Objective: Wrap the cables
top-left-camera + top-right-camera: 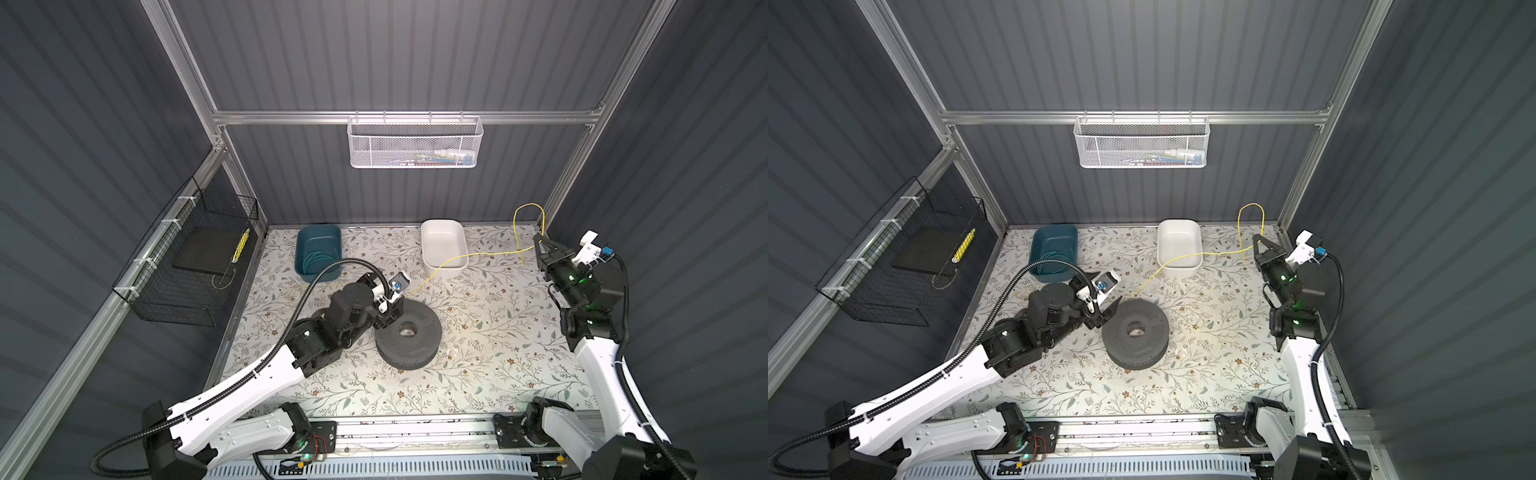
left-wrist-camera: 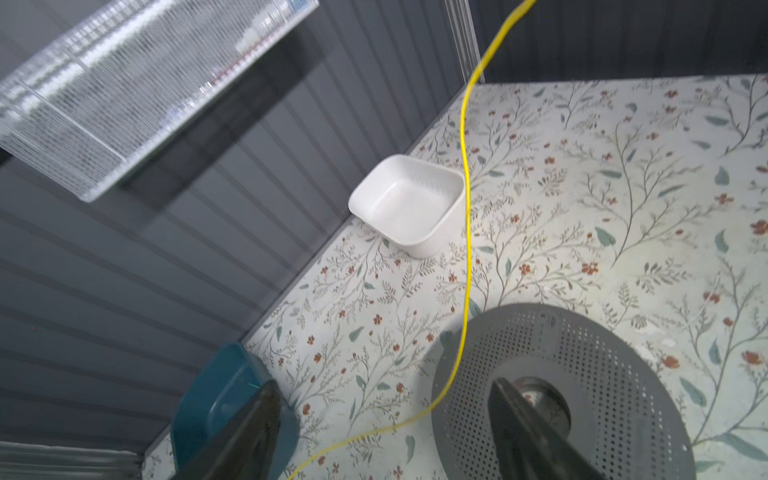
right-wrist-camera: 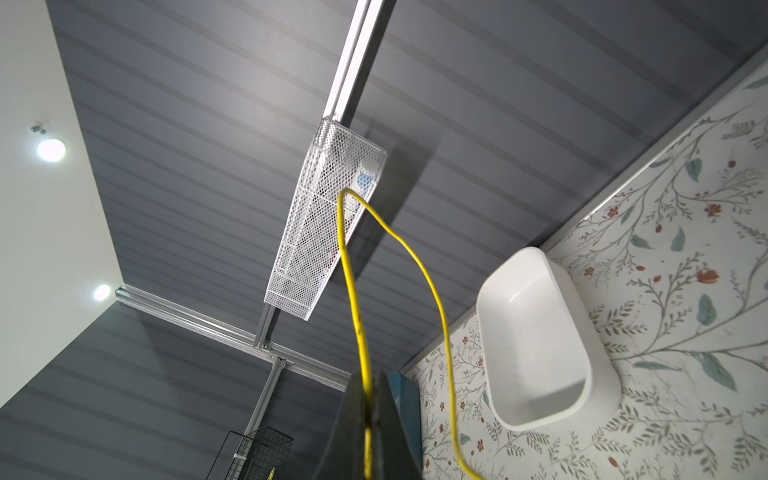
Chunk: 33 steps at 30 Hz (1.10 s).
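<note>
My left gripper pinches the yellow cable right beside my right gripper next, which leaves the arched loop free for wrapping.
The yellow cable (image 1: 457,257) runs from beside the grey perforated spool (image 1: 426,322) past the white bin's front to my right gripper (image 1: 539,239), which is shut on it. Above that gripper the cable arches into a loop, and its free end hangs in the air well above the table. In the right wrist view the cable (image 3: 353,282) is pinched between the closed fingers of the right gripper (image 3: 372,378). My left gripper (image 1: 388,313) is open at the spool's far-left edge. In the left wrist view the cable (image 2: 467,208) passes loose between the spread fingers of the left gripper (image 2: 382,384), beside the spool (image 2: 602,374).
A teal bin (image 1: 318,232) with a thin teal wire inside stands at the back left, and a white bin (image 1: 428,245) at the back middle. A black wire basket (image 1: 187,266) hangs on the left wall, a white mesh basket (image 1: 415,143) on the back wall.
</note>
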{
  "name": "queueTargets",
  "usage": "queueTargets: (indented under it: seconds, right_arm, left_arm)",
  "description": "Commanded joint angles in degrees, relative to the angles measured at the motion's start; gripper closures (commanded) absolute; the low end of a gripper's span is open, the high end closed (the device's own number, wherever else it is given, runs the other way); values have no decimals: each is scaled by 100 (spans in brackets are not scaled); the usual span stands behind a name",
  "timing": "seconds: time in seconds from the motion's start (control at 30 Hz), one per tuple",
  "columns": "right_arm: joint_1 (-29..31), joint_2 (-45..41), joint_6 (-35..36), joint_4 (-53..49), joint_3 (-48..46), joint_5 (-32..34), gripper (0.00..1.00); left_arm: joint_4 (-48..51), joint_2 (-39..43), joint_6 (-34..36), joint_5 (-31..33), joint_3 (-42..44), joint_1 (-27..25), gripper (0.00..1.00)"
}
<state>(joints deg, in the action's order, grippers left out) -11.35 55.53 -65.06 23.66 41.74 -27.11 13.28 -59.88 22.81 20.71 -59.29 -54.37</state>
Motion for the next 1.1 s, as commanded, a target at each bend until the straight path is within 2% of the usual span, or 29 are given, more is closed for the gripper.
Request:
queueTargets:
  seconds: [0.0, 0.13, 0.3, 0.37, 0.5, 0.57, 0.67, 0.7, 0.87, 1.07]
  right_arm:
    - [191, -172, 278, -80, -92, 127, 100]
    - [508, -265, 409, -213, -169, 270, 100]
    - [986, -332, 459, -296, -339, 398, 100]
    - [1133, -349, 433, -286, -403, 366, 100]
    - [1360, -424, 430, -268, -525, 296, 100]
    - [1429, -479, 428, -249, -600, 277, 100]
    - [1537, -491, 424, -182, -670, 184, 100]
    - [1585, -483, 424, -149, -687, 164, 100]
    - [1720, -490, 407, -81, -763, 205, 100]
    - [1758, -534, 417, -90, -743, 184, 100]
  left_arm:
    - [263, -405, 222, -454, -697, 11, 21]
    - [-1, -1516, 270, -1185, -1502, -103, 23]
    - [-608, -3001, 541, -1794, -2509, -497, 26]
    - [-1055, -3346, 549, -1884, -2610, -560, 30]
    - [-2201, -3663, 1123, -1603, -2320, -813, 30]
    - [-2358, -3790, 1254, -1503, -2304, -864, 30]
    - [-2758, -3907, 1285, -1255, -2230, -865, 39]
    - [-2881, -3933, 1337, -1253, -2228, -865, 45]
    - [-2410, -4160, 1288, -1303, -2487, -861, 54]
    - [-2329, -4302, 1243, -1120, -2500, -856, 52]
